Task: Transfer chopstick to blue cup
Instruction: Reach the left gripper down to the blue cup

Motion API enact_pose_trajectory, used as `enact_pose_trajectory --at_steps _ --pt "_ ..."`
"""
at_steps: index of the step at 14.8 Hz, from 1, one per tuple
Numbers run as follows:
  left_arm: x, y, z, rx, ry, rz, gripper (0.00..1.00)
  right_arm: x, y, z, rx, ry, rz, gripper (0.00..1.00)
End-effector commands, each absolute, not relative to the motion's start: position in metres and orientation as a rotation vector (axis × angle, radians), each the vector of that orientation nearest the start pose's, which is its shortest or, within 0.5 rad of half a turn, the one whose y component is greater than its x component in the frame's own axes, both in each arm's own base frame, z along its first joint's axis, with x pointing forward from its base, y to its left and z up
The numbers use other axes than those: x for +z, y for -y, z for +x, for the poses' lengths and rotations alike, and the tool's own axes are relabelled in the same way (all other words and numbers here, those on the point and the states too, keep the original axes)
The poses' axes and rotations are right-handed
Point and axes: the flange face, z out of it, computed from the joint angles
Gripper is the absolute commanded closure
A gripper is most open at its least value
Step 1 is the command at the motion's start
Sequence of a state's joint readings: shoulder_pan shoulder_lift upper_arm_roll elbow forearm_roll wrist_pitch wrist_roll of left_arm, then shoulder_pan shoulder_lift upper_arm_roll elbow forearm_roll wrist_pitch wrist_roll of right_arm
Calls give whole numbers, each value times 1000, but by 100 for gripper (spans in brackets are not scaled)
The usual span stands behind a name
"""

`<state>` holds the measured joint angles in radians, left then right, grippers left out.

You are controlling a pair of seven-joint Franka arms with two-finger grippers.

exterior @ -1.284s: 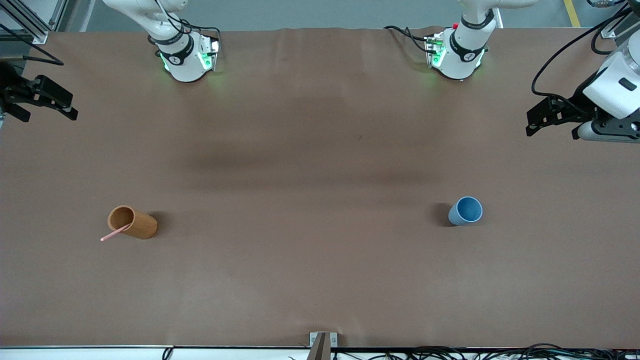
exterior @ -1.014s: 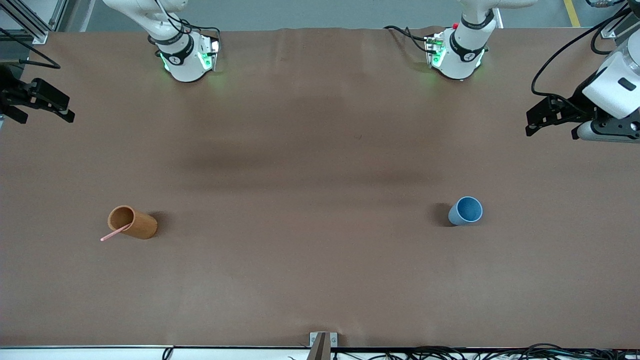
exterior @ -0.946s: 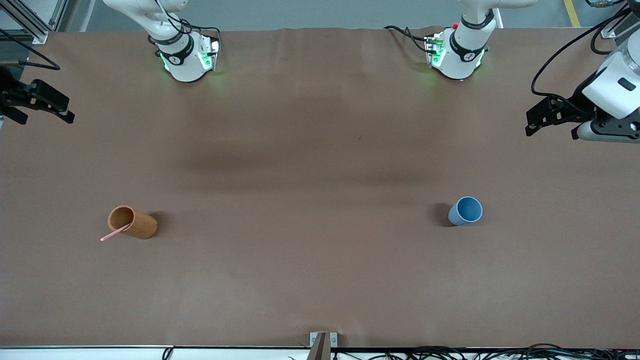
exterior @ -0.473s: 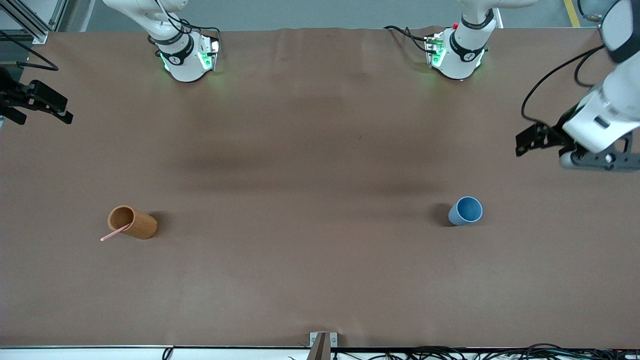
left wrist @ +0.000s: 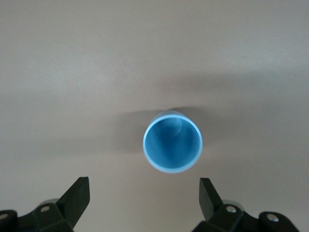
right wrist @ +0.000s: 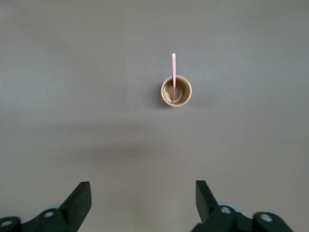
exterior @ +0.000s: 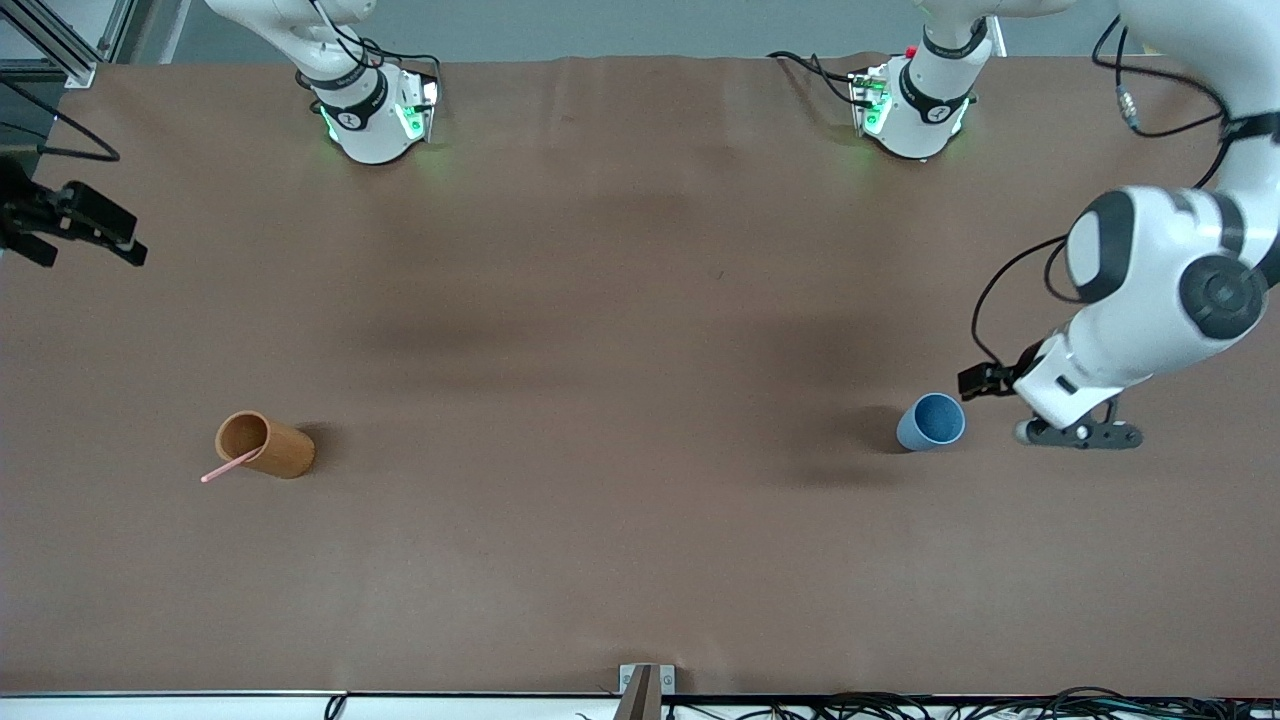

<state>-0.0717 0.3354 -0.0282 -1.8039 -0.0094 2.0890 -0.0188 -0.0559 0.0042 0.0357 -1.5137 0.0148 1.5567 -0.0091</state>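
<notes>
My left gripper grabs the rim of the blue cup [exterior: 931, 421] next, to hold the cup ready for the pink chopstick.
The pink chopstick [exterior: 228, 466] leans in an orange-brown cup [exterior: 268, 446] toward the right arm's end of the table, its upper part sticking out past the rim. The right wrist view shows the chopstick [right wrist: 174, 70] and that cup [right wrist: 176, 92] well apart from my right gripper [right wrist: 141, 195], which is open and empty. My right gripper [exterior: 118, 235] hangs over the table's edge at that end. The blue cup [exterior: 931, 421] stands upright and empty toward the left arm's end. My left gripper [exterior: 978, 382] hovers beside it, open and empty. The blue cup [left wrist: 172, 141] lies just outside the fingers [left wrist: 77, 198].
The brown table cover [exterior: 620, 330] is bare between the two cups. Both arm bases [exterior: 375, 120] stand along the edge farthest from the front camera. Cables [exterior: 900, 705] and a small bracket [exterior: 645, 685] sit at the edge nearest it.
My left arm has swung down from the table's end to just beside the blue cup. My right gripper has barely shifted. Neither cup nor the chopstick has moved.
</notes>
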Motion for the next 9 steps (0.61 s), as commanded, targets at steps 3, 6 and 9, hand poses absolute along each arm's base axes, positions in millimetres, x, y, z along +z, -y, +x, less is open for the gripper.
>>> enact_pose_trajectory --at_steps 3,6,9 --pt "284 60 629 78 -133 -3148 1 573 19 612 -65 -46 -3140 24" --pt "261 59 624 78 -133 -3148 22 522 36 644 -84 -84 -3140 24" --pt "248 60 624 82 -136 -3146 86 459 55 673 -97 -117 -3142 27"
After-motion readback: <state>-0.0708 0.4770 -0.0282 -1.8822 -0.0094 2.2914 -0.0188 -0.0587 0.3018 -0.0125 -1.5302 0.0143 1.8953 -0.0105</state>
